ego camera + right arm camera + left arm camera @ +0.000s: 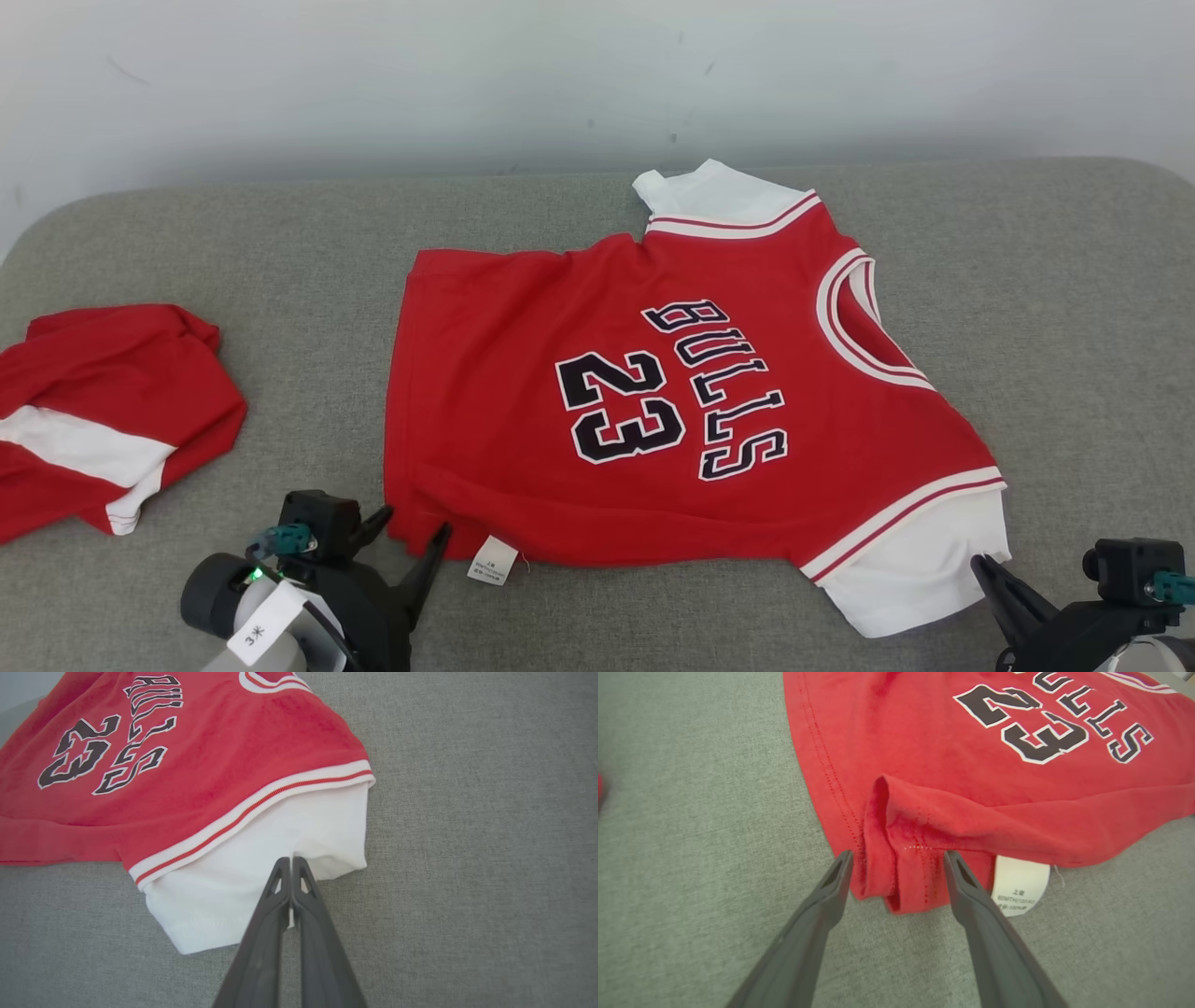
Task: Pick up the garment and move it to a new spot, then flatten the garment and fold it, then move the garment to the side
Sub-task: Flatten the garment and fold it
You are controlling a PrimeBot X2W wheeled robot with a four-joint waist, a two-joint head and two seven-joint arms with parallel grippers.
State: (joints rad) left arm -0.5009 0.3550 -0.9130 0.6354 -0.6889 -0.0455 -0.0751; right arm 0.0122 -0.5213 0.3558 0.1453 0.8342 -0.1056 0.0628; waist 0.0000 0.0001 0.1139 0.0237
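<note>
The red hem corner (pixel 416 528) stands up in bunched folds while the rest of the jersey (pixel 504 370) lies flat, so I need to grab that corner with my left gripper next.
The garment (pixel 523 420) is a red jersey with "BULLS 23" in black and white sleeves, spread face up on the grey padded surface (pixel 1074 327). My left gripper (pixel 413 523) stands open at the jersey's near left hem corner. In the left wrist view the bunched red hem (pixel 901 877) lies between the two spread fingers of the left gripper (pixel 899 854), ungripped. My right gripper (pixel 980 563) is shut on the edge of the near white sleeve (pixel 915 579). The right wrist view shows the right gripper (pixel 290 859) pinching the puckered sleeve (pixel 280 830).
A second red and white garment (pixel 93 411) lies crumpled at the far left of the surface. A white care label (pixel 492 560) sticks out from the jersey's near hem. A pale wall (pixel 597 75) rises behind the surface. Bare grey fabric stretches to the right.
</note>
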